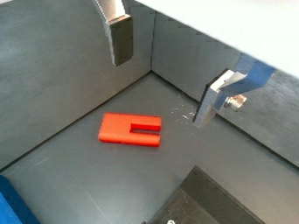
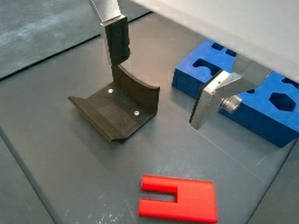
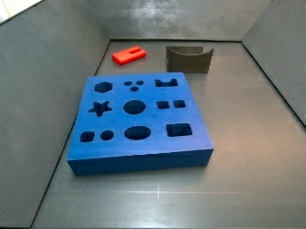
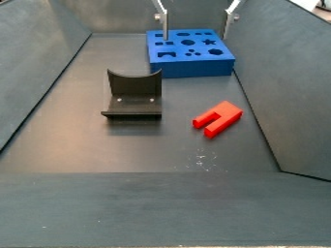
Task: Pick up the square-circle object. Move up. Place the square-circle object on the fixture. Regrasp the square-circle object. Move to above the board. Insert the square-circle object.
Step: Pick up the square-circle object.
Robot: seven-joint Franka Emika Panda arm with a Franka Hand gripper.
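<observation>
My gripper grabs the square-circle object by its solid end (image 3: 121, 60) (image 1: 114, 128) opposite the notch next, to set it on the fixture.
The square-circle object (image 4: 215, 118) is a flat red block with a notch at one end. It lies on the grey floor, also seen in a side view (image 3: 128, 55) and in both wrist views (image 1: 117, 129) (image 2: 176, 208). The fixture (image 4: 132, 95) stands beside it, apart from it, and shows in a side view (image 3: 189, 57) and a wrist view (image 2: 117, 109). The blue board (image 3: 120, 123) lies flat, also in a side view (image 4: 192, 60). My gripper (image 4: 198, 10) is open and empty, high above the floor near the board's far end. Nothing is between the fingers (image 1: 121, 39) (image 2: 208, 103).
Grey walls enclose the floor on all sides. A corner of the board (image 1: 10, 206) and an edge of the fixture (image 1: 216, 201) show in a wrist view. A part of the board (image 2: 198, 72) lies behind one finger.
</observation>
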